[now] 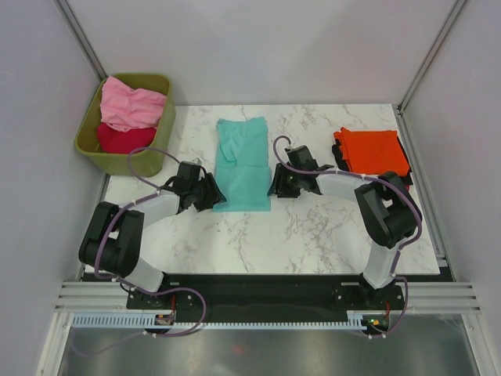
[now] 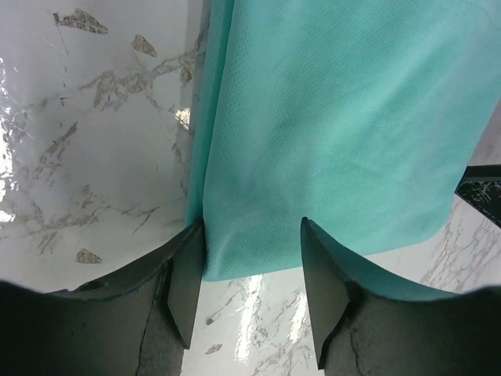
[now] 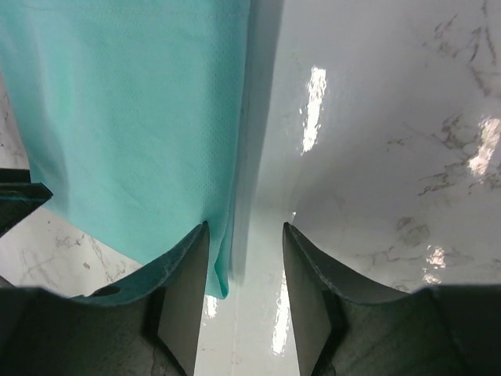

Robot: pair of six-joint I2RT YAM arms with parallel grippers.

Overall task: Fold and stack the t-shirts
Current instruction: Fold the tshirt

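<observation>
Next, my right gripper grabs the teal t-shirt (image 1: 242, 164) by its near corner (image 1: 268, 207), opposite the corner at my left gripper, to fold the t-shirt's near end over.
A teal t-shirt (image 1: 242, 164) lies folded into a long strip in the middle of the marble table. My left gripper (image 1: 213, 194) is open at its near left corner; in the left wrist view the teal shirt (image 2: 337, 125) has its corner lying between my fingers (image 2: 188, 290). My right gripper (image 1: 274, 186) is open at the near right corner; the shirt's edge (image 3: 117, 117) hangs beside my left finger (image 3: 184, 305). An orange t-shirt (image 1: 374, 150) lies folded on a black one (image 1: 339, 157) at the right. Pink (image 1: 133, 103) and crimson (image 1: 121, 139) shirts fill the bin.
The olive-green bin (image 1: 102, 153) stands at the table's far left corner. Bare marble table (image 1: 313, 227) lies in front of the teal shirt. Grey walls enclose the table on three sides.
</observation>
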